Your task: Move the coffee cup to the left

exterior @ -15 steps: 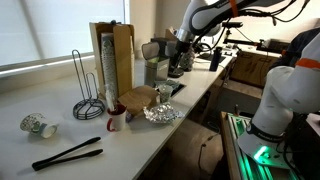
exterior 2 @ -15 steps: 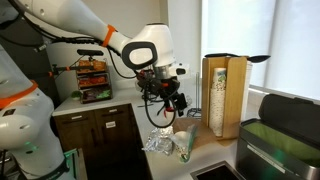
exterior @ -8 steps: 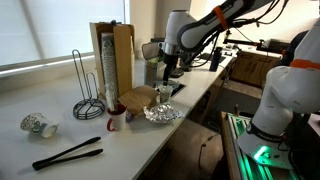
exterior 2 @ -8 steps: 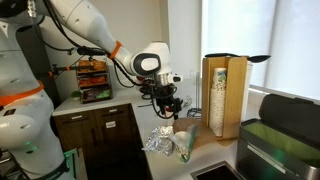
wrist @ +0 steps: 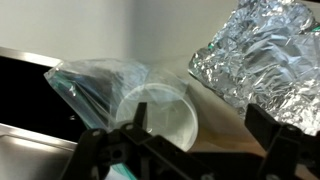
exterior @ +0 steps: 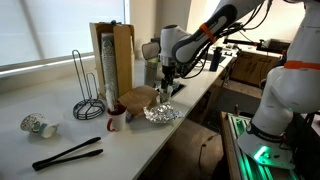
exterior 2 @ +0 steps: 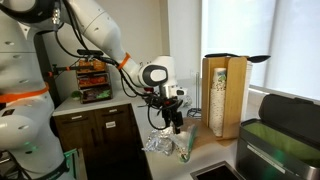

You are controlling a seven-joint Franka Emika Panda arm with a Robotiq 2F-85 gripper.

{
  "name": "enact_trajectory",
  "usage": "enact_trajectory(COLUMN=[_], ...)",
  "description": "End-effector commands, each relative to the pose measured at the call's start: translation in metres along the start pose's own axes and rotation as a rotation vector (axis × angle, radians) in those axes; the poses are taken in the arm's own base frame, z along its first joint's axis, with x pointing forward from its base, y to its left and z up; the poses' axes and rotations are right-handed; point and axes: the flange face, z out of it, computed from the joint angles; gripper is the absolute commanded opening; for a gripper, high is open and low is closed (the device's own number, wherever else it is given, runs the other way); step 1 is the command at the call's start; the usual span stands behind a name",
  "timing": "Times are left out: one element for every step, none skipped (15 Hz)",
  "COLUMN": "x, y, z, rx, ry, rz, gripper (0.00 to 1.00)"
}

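I am not ready to close on the cup's near rim yet: the cup's rim lines up between my gripper's fingers, but they are still above it, so I should first lower my gripper to it.
The coffee cup [exterior: 163,97] is a cream tapered disposable cup on the counter between a brown paper bag and crumpled foil. It also shows in an exterior view [exterior 2: 186,146]. In the wrist view I look into its open mouth [wrist: 165,110], and the brown paper bag runs off to the lower right. My gripper [exterior: 165,87] hangs just above the cup, also seen in an exterior view [exterior 2: 172,124]. In the wrist view its two black fingers [wrist: 200,122] are spread apart on either side of the cup wall, with no visible contact.
Crumpled foil [exterior: 162,113] [wrist: 265,55] lies right beside the cup, and clear plastic wrap [wrist: 95,85] lies against it. A brown paper bag [exterior: 138,98], a red-and-white mug [exterior: 115,118], a wooden cup dispenser [exterior: 112,55], a wire rack [exterior: 86,95], tongs [exterior: 68,153] and a small patterned cup [exterior: 34,125] stand further along.
My arm has come down over the coffee cup. The cup and the other things have not moved.
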Motion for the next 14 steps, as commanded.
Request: enact_trajectory(x=[0.014,0.017,0.021,0.022,0.023,0.022,0.022,0.022,0.021,0.022,0.022,0.023,0.024,0.024], y=[0.001,-0.001,-0.002,-0.003,-0.003,-0.003,-0.004,-0.005,-0.006,-0.007,-0.008,-0.009,-0.010,-0.010], z=[0.002,0.003,0.003,0.006,0.009,0.012,0.015,0.018,0.018,0.018,0.019,0.020,0.021,0.023], rx=[0.010,0.019,0.023,0.025,0.027,0.028,0.027,0.025,0.024,0.021,0.021,0.024,0.026,0.028], ry=[0.068,0.092,0.110,0.118,0.122,0.115,0.107,0.099,0.094,0.092,0.091,0.091,0.092,0.091], rz=[0.035,0.027,0.024,0.022,0.023,0.030,0.032,0.034,0.035,0.035,0.034,0.034,0.032,0.028], gripper=[1.00,1.00,1.00,1.00,1.00,1.00,1.00,1.00,1.00,0.91,0.79,0.66,0.58,0.49])
